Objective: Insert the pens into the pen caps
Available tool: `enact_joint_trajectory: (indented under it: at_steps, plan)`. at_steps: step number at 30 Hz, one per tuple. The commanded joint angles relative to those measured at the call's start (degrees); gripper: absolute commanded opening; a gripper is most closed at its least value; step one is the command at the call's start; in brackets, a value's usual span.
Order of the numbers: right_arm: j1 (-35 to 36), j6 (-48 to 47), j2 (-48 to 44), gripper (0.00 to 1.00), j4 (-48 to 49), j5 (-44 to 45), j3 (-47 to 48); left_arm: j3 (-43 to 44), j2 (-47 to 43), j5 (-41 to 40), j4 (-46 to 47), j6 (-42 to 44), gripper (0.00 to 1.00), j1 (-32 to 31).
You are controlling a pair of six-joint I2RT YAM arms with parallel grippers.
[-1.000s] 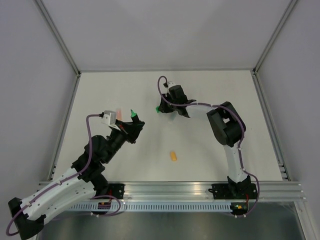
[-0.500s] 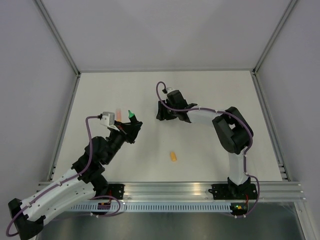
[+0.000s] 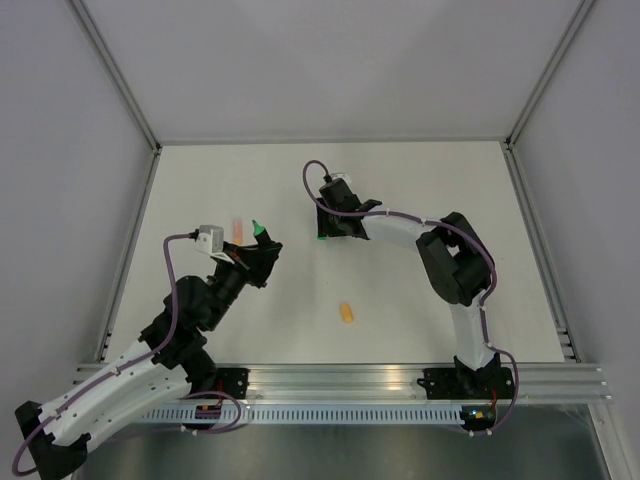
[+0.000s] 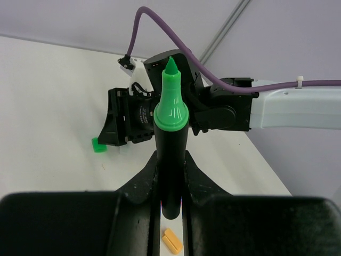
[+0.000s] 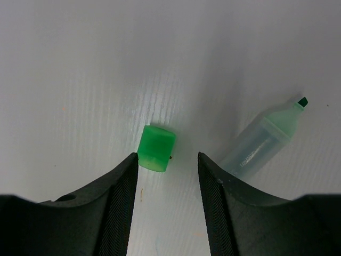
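Observation:
I need to grip the bright green cap (image 5: 156, 148) across its sides with my right gripper next, so the cap's ends stay free to insert the black pen.
My left gripper (image 3: 262, 246) is shut on the black pen with the green end (image 4: 170, 154) and holds it above the table, tip pointing away (image 3: 257, 228). The pale pink-orange pen (image 3: 237, 228) lies on the table beside it. My right gripper (image 3: 335, 222) is open, low over the table. The bright green cap (image 5: 156, 148) lies between its fingers, close to the left fingertip (image 5: 128, 170); it also shows in the top view (image 3: 321, 236) and in the left wrist view (image 4: 98, 144). The orange-yellow cap (image 3: 346, 313) lies alone mid-table and shows under my left jaws (image 4: 172, 240).
A translucent pale green marker (image 5: 264, 143) lies on the table just outside my right gripper's right finger. The right arm (image 4: 287, 106) reaches across ahead of my left gripper. Grey walls and metal rails (image 3: 130, 110) bound the white table.
My right gripper has swung left and settled low around the green cap. My left gripper has drifted slightly left, still holding the black pen.

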Motion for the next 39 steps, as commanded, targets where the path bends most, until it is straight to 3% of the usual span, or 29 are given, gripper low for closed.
enact_joint_trajectory:
  at_steps: [1, 19, 39]
  plan:
    - [2.25, 5.17, 1.65, 0.55, -5.53, 9.44, 4.94, 0.0, -0.63, -0.83, 0.55, -0.4, 0.02, 0.04]
    - [6.03, 12.04, 9.64, 0.55, -18.55, 20.96, 16.9, 0.0, -1.95, -0.22, 0.11, -0.84, 0.02, 0.13]
    - [6.21, 12.83, 11.67, 0.44, -20.48, 19.47, 19.1, 0.0, -1.42, -0.22, 0.38, -0.84, 0.02, 0.13]
